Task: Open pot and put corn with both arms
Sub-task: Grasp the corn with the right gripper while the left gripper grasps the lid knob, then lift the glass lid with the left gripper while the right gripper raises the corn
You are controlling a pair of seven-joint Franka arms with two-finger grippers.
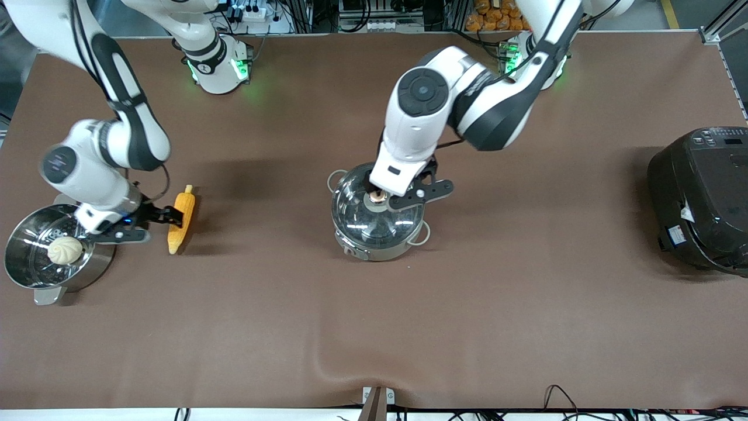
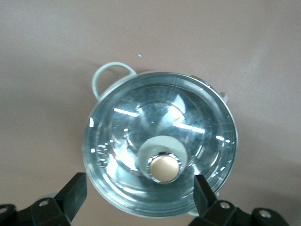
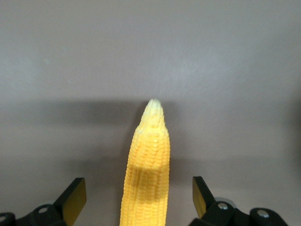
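Observation:
I am not ready to close yet: my right gripper's fingers are open on either side of the yellow cob [image 3: 145, 188], near its tapered end [image 3: 153, 115], and are not far enough over it now. I should move my right gripper about 3 cm further over the cob and lower it about 1 cm first, then close it on the cob.
The steel pot [image 1: 374, 231] stands mid-table with its clear glass lid [image 1: 356, 213] on and closed. My left gripper [image 1: 381, 196] is open and hangs just above the copper knob [image 2: 164, 168], its fingertips [image 2: 75, 190] apart on either side of the knob and touching nothing. The yellow corn [image 1: 181, 219] lies on the table toward the right arm's end. My right gripper [image 1: 175, 215] is open and low over the corn [image 3: 146, 155], one fingertip [image 3: 201, 193] on each side of the cob with gaps between.
A steel pot with a perforated insert [image 1: 29, 234] holds a whitish bun [image 1: 64, 250] beside the corn, at the right arm's end. A big black cooker [image 1: 701, 199] stands at the left arm's end. The brown table cover [image 1: 374, 327] stretches nearer the camera.

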